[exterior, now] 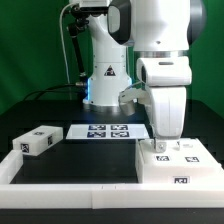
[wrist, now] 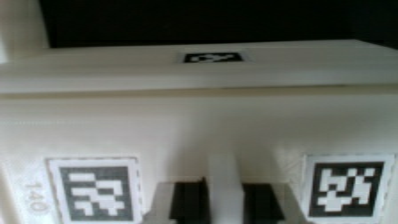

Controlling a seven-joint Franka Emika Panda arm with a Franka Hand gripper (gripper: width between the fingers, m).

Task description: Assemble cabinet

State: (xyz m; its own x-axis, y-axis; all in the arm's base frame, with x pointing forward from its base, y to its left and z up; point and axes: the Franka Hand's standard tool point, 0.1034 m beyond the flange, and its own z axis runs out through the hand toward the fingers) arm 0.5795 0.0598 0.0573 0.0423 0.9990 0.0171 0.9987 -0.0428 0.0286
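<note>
The white cabinet body would stand, its base level against the table's front rim in the exterior view, so my gripper should open its fingers.
The large white cabinet body (exterior: pixel 178 168) lies at the front of the exterior view's right, with tag markers on its top and front. My gripper (exterior: pixel 165 146) points straight down onto its top. In the wrist view the body (wrist: pixel 196 110) fills the frame, with one tag on its far face and two tags near the jaws. My gripper (wrist: pixel 228 203) has its two dark fingers (wrist: pixel 191 205) close on either side of a small white knob on the body. A smaller white block (exterior: pixel 38 141) with tags lies apart at the exterior view's left.
The marker board (exterior: pixel 105 131) lies flat on the black table in front of the arm's base. A low white rim (exterior: pixel 60 190) runs along the front and part of the left side of the table. A green curtain hangs behind.
</note>
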